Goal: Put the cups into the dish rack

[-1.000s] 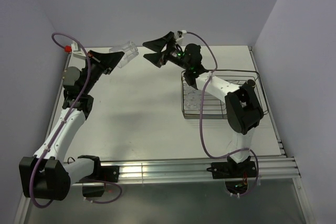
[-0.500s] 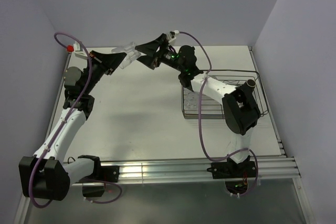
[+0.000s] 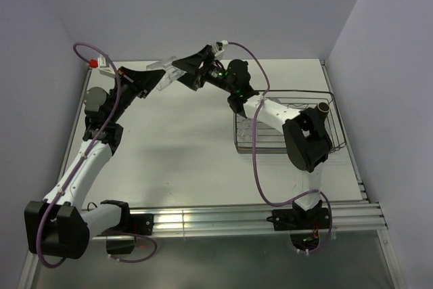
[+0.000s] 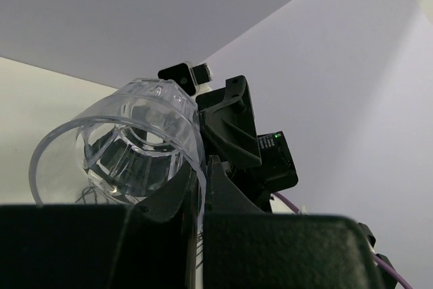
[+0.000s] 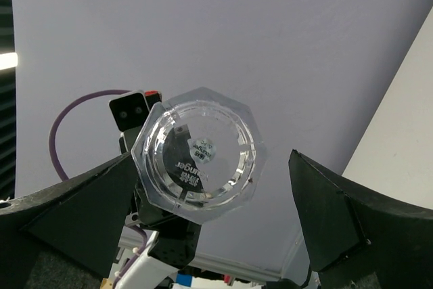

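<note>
I should close my right gripper on the tumbler's base point(image 3: 178, 70) now. The tumbler's base is between my open fingers, and one finger reaches alongside it.
My left gripper point(image 3: 150, 76) is shut on the rim wall of a clear faceted tumbler point(image 3: 164, 71) and holds it in the air over the table's back left. In the left wrist view the tumbler point(image 4: 122, 150) is pinched between my fingers point(image 4: 201, 170), mouth toward the camera. My right gripper point(image 3: 183, 68) is open, its fingers on either side of the tumbler's base point(image 5: 199, 150); the left finger point(image 5: 74, 211) is nearer than the right one point(image 5: 352, 225). The dish rack point(image 3: 291, 93) stands at the right, with clear cups point(image 3: 247, 129) and a brown mug point(image 3: 323, 107) in it.
The walls close in the table at the back and on both sides. A small white box with a red part point(image 3: 97, 63) sits on the left arm's wrist. The aluminium rail point(image 3: 223, 216) runs along the near edge.
My right gripper has reached left from near the rack up to the held tumbler, and its open fingers now flank it. The left arm has barely moved.
</note>
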`<state>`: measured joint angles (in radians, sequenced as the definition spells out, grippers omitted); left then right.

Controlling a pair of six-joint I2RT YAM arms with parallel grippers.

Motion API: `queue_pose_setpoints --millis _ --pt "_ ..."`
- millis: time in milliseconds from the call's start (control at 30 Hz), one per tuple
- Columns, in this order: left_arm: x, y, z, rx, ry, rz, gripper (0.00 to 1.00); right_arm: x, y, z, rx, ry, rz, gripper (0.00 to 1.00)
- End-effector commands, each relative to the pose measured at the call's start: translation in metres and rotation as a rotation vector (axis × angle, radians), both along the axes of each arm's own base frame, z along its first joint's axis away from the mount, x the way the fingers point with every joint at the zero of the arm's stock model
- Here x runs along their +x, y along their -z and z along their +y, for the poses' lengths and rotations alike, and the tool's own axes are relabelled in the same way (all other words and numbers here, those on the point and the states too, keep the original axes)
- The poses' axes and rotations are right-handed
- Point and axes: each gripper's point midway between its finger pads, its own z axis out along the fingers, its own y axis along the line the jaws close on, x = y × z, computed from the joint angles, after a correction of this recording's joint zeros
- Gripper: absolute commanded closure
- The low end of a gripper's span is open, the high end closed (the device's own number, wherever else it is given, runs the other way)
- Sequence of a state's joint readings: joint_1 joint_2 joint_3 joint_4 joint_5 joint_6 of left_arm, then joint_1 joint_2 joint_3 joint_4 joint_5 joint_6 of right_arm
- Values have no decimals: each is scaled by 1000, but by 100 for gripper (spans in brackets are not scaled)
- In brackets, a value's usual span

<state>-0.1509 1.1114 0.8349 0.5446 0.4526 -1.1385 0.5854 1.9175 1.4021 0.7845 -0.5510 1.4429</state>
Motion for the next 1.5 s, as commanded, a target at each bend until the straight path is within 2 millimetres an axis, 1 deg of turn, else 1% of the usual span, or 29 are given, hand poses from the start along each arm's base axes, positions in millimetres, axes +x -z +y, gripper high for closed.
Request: queue_pose_setpoints --millis 0,267,367,600,667,700,733,800,833,867,933,967,1000,1033,1133,1167,1267,1333,1367,1400,1433,1467 --pt "-19 -25 -9 -5 60 -120 100 -3 -31 -1 43 2 -104 0" --pt "-19 -21 -11 -4 66 -110 100 -6 -32 -5 47 -1 -105 0" --pt "-19 -21 -11 -1 65 -110 100 -5 -32 -6 50 -1 -104 5" --pt "-18 -17 -11 3 61 -103 100 -7 -30 -7 55 -4 -104 27" --pt "-17 -16 -11 6 60 -104 100 -8 -31 -8 55 -3 -107 30" --pt "-18 -17 -11 7 61 -106 100 -8 -29 -9 53 -3 -104 34" --pt "-17 -17 -11 10 59 -107 100 -7 -29 -9 52 -1 -106 36" --pt "-17 -15 -10 17 57 -106 93 -7 -29 -11 49 2 -109 41" --pt "-17 -15 -10 23 53 -109 90 -8 -30 -13 46 2 -116 42" --pt "-18 -15 -10 28 53 -111 81 -7 -29 -15 43 6 -118 42" --pt "-18 -12 -10 43 50 -107 68 -7 -27 -19 32 11 -125 44" --pt "-17 -10 -10 47 50 -100 57 -5 -27 -23 25 17 -130 45" --pt "-18 -9 -10 52 49 -97 53 -6 -26 -26 15 21 -131 46" --pt "-18 -7 -9 62 45 -89 45 -6 -24 -28 5 23 -140 46" --pt "-18 -4 -6 73 37 -80 32 -4 -23 -38 -18 39 -154 48" --pt "-18 -6 -6 77 39 -82 25 -4 -22 -41 -25 41 -159 48" --pt "-22 -9 -5 96 45 -92 20 0 -20 -55 -60 74 -176 48" --pt "-26 -12 -2 127 50 -110 19 2 -20 -67 -96 99 -202 48" --pt "-26 -8 0 142 47 -91 18 3 -20 -72 -116 106 -214 48" --pt "-30 -10 2 160 47 -107 18 0 -22 -78 -140 109 -222 48" --pt "-30 -8 8 167 32 -103 18 4 -21 -86 -178 133 -265 48" --pt "-30 -3 11 174 30 -92 17 4 -20 -90 -204 142 -283 48"
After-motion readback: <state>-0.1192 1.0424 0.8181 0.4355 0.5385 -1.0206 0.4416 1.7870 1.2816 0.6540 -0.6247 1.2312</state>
